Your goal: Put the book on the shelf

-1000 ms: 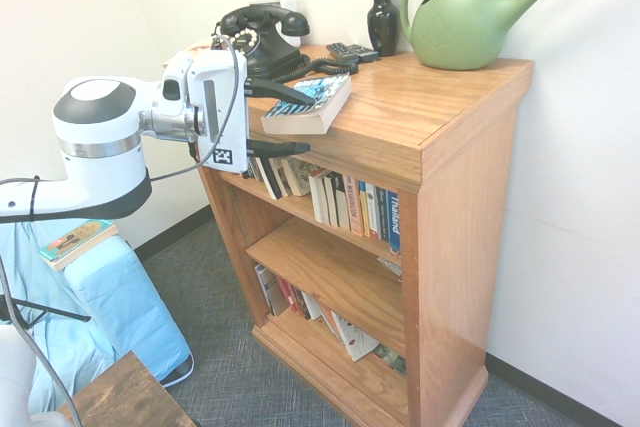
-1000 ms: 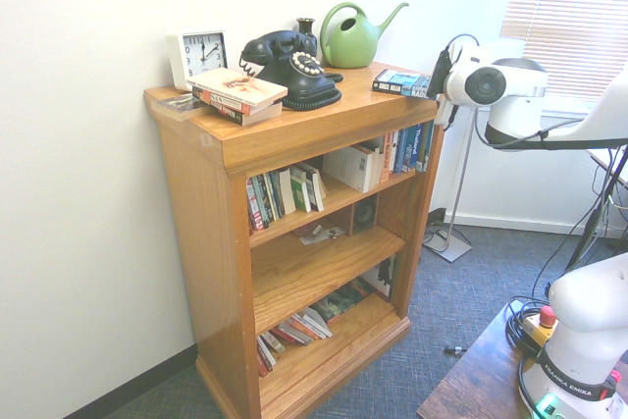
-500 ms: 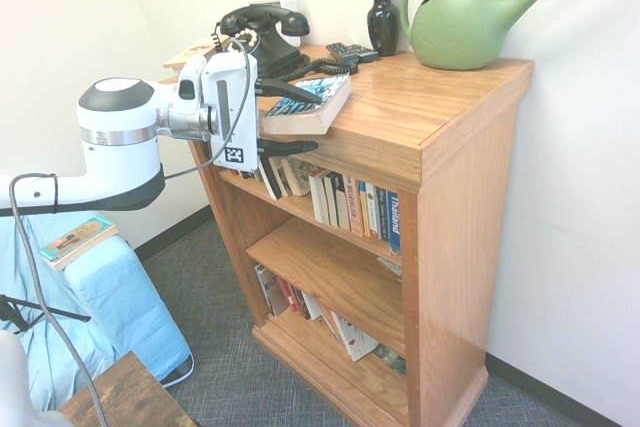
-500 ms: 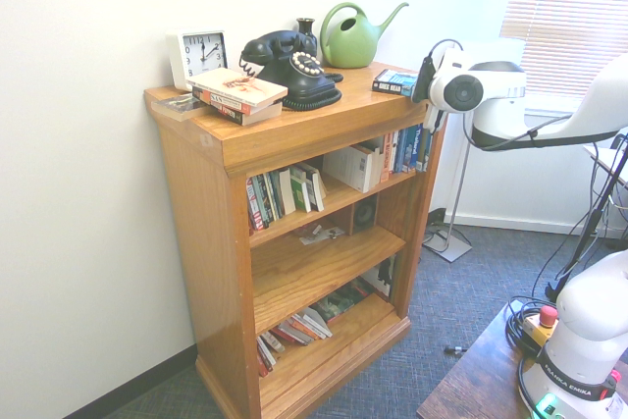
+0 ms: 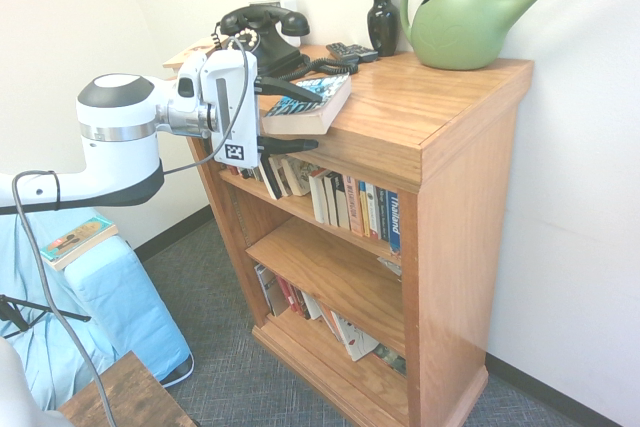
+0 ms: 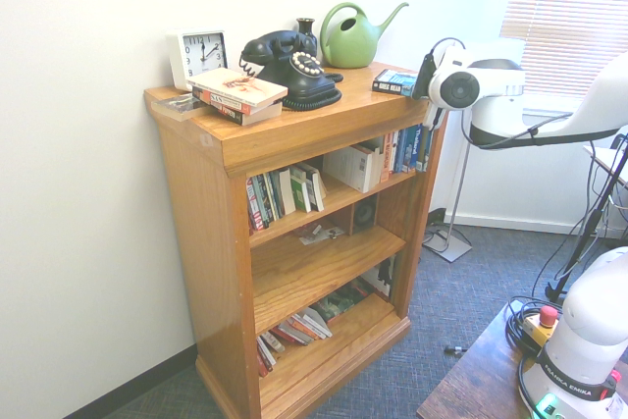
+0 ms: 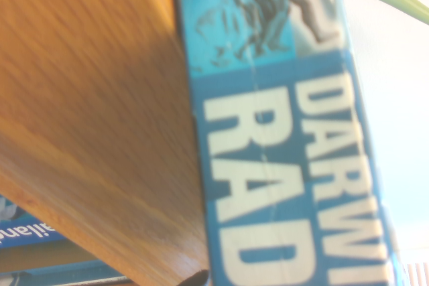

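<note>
My gripper closes on the book now, since fingers stand above and below its overhanging end at the top slab's edge [image 5: 345,152]. Closing now would catch the book.
The book [image 5: 310,102], a thick paperback with a blue-teal cover and cream page edges, lies flat on the top slab of the shelf [image 5: 430,97] at its front corner, overhanging the edge a little. My gripper [image 5: 316,122] is open. One finger reaches over the book's cover and the other runs under the book's overhang, in front of the top slab, and neither presses on the book. From the other side the book [image 6: 397,82] shows on the shelf [image 6: 294,134] just in front of my wrist. The wrist view is filled by the book's spine [image 7: 281,132] with large white letters beside the shelf wood [image 7: 87,98].
On the shelf top stand a black telephone [image 5: 262,37], a black vase [image 5: 382,17], a green watering can [image 5: 460,22], a clock [image 6: 199,54] and a stack of pale books [image 6: 238,95]. Rows of books [image 5: 350,205] stand on the upper and bottom inner boards, and the middle one is nearly empty. A small dark table [image 5: 130,392] sits low nearby.
My arm has shifted a little closer to the shelf, bringing the open fingers further along the book and the slab. The book has not moved.
</note>
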